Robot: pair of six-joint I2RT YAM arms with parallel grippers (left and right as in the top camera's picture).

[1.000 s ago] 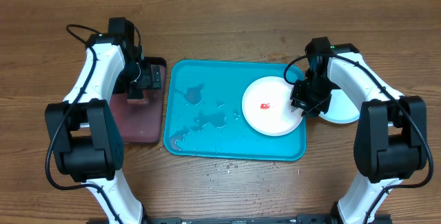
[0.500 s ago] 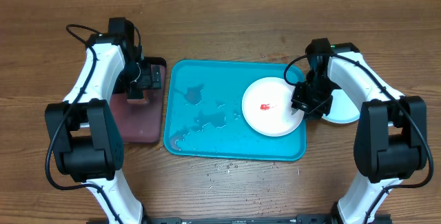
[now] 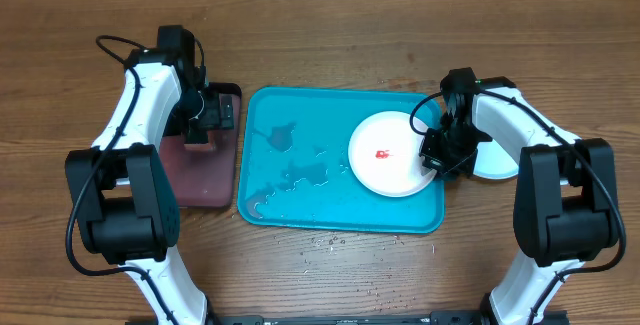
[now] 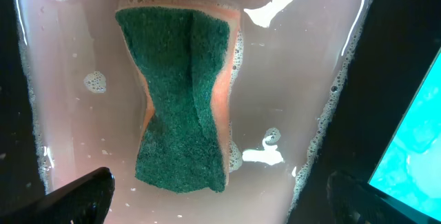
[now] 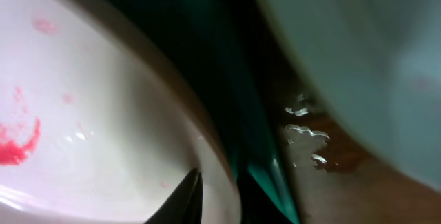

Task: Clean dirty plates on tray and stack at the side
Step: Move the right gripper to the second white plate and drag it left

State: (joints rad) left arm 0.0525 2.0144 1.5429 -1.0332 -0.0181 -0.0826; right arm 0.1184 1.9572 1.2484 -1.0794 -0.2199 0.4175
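Observation:
My left gripper's fingers are spread above the soapy water, short of the sponge's narrow middle (image 4: 180, 98), so it comes down before closing on the green sponge.
A white plate (image 3: 385, 172) with a red sauce smear lies at the right end of the turquoise tray (image 3: 300, 200). My right gripper (image 3: 437, 157) is shut on the plate's right rim. In the right wrist view one dark finger (image 5: 185, 198) lies on the inside of the white plate (image 5: 103, 100), and the rim runs between the jaws of the right gripper (image 5: 219, 200). A light blue plate (image 3: 500, 162) rests on the table right of the tray, partly under the right arm. My left gripper (image 3: 208, 115) hangs open over a green sponge (image 4: 182, 93).
The sponge lies in a small pinkish tray (image 3: 200, 175) with soapy water, left of the turquoise tray. Wet patches spread over the tray's left half (image 3: 290, 170). Water drops dot the wood (image 3: 330, 240) in front of the tray.
My right gripper has come down and partly closed around the white plate's right rim, and the plate has shifted slightly left. The left arm has not moved.

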